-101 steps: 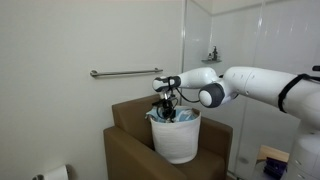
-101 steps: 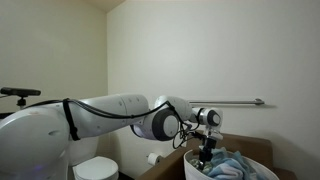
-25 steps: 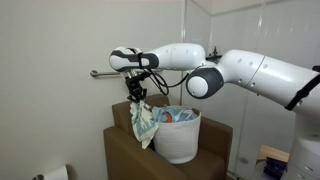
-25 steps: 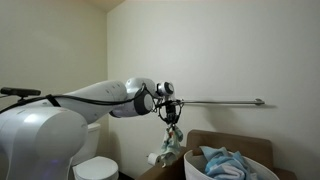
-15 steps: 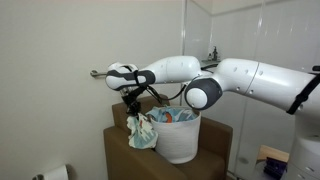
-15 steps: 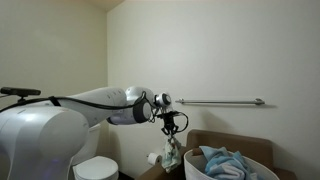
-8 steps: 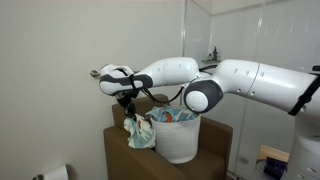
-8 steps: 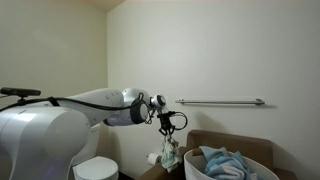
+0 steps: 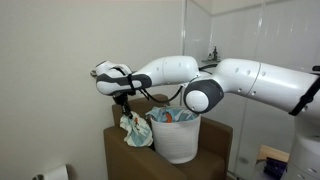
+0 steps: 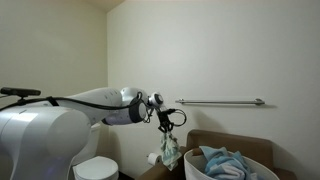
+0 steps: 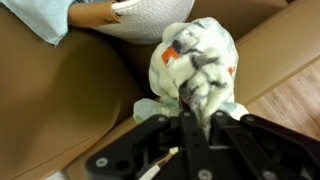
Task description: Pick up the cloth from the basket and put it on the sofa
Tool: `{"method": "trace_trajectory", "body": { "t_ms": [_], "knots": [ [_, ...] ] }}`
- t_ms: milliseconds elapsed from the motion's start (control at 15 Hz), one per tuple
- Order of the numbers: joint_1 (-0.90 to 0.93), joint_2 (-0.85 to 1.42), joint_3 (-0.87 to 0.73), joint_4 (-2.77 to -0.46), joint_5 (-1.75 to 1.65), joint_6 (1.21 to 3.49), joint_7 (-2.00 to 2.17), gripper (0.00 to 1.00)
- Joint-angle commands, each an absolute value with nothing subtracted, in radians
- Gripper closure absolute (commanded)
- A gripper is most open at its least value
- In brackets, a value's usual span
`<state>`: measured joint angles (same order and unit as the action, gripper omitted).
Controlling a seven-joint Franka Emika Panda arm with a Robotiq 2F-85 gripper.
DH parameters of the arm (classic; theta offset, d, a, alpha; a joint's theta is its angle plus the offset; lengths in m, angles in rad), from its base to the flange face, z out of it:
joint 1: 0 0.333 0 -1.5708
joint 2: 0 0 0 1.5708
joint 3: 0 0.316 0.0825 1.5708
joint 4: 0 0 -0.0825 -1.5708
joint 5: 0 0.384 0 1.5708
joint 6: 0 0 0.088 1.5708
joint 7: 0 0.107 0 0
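My gripper should release the cloth now, since the cloth hangs over the sofa beside the basket and would come to rest on the sofa.
The cream-white cloth (image 9: pixel 134 128) with teal patches hangs bunched from my gripper (image 9: pixel 123 104), which is shut on its top. It dangles beside the white basket (image 9: pixel 178 137), over the dark-brown sofa's (image 9: pixel 125 158) arm. In the wrist view the cloth (image 11: pixel 195 60) hangs below my shut gripper (image 11: pixel 190 105), above the brown cushion, with the basket rim (image 11: pixel 150 22) further off. The other exterior view shows the cloth (image 10: pixel 169 151) hanging from the gripper (image 10: pixel 166 126), left of the basket (image 10: pixel 232 167).
More light-blue and white cloths (image 9: pixel 175 116) fill the basket. A metal grab bar (image 10: pixel 225 101) runs along the wall behind. A toilet (image 10: pixel 97 169) and a paper roll (image 9: pixel 58 173) sit beside the sofa. The wooden floor (image 11: pixel 290 100) shows in the wrist view.
My gripper has moved away from the basket and higher with the cloth still in it; the cloth now hangs over the sofa's arm.
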<state>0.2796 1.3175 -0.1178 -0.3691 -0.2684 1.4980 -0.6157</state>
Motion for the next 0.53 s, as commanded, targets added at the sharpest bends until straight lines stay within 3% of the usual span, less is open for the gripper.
{"method": "trace_trajectory", "body": {
  "t_ms": [0,333,467],
  "knots": [
    [0.261,1.279,-0.104,-0.412,-0.274,1.505,-0.712,0.97],
    [0.27,1.287,-0.115,-0.405,-0.287,1.497,-0.771,0.97],
    [0.277,1.289,-0.122,-0.403,-0.294,1.498,-0.78,0.64]
  ]
}}
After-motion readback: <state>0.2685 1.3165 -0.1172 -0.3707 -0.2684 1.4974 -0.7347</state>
